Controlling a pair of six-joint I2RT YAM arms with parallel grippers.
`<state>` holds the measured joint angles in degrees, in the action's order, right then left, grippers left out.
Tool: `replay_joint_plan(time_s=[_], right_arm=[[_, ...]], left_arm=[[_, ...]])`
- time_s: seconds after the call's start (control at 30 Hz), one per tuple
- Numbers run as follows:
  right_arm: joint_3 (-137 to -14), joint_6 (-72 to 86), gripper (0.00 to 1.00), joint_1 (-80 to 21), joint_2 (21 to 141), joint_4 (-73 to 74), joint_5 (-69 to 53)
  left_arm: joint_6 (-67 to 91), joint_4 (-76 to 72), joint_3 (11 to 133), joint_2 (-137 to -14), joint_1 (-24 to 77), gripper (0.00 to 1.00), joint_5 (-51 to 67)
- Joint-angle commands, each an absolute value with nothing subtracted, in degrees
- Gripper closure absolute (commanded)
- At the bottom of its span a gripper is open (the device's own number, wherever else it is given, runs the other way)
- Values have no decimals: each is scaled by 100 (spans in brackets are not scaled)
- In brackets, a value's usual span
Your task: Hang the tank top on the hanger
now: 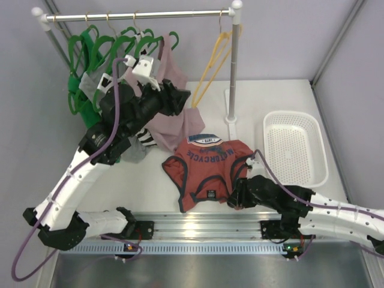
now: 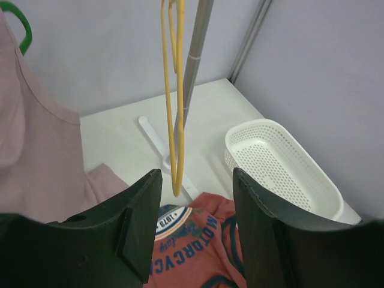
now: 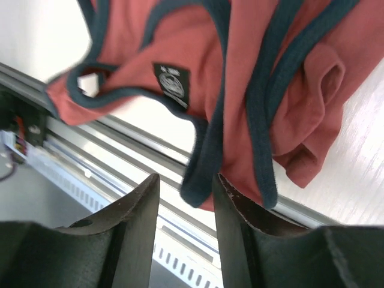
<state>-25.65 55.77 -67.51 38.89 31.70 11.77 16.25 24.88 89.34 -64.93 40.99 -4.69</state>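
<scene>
My left gripper is to grab the yellow hanger [image 1: 213, 63] by its near arm [image 1: 197, 99] next, which leaves the hanger's far end free to enter the tank top.
The rust-red tank top [image 1: 207, 171] with navy trim lies crumpled on the table, logo up, also in the left wrist view [image 2: 198, 240]. The yellow hanger [image 1: 213, 63] hangs from the rail at the right end. My left gripper [image 1: 183, 99] is raised beside the hanging clothes; it stands open and empty [image 2: 197, 174], the hanger [image 2: 174, 120] dangling just beyond its fingertips. My right gripper [image 1: 235, 195] is low at the top's near right edge. It is open [image 3: 186, 180], with a navy trim edge of the tank top [image 3: 258, 72] hanging between its fingertips, loose on the left side.
Green hangers [image 1: 96, 48], a dusty-pink tank top [image 1: 174, 120] and a striped top [image 1: 144, 141] hang left on the rack. The rack's upright pole [image 1: 233, 72] stands behind the red top. A white basket [image 1: 294, 147] sits at the right. A metal rail [image 1: 204, 228] runs along the near edge.
</scene>
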Motion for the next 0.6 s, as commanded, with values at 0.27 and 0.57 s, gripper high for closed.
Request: replay_joint_plan(time_s=[0.27,0.57], right_arm=[[-3805,5432,56,-6829,3568,3867,2425],[-4166,5282,55,-6820,3367,4280,2768]], left_arm=[[352,2329,11161,-8533,3718,43,-195],[53,2549,12129,-9632,3445,43,764]])
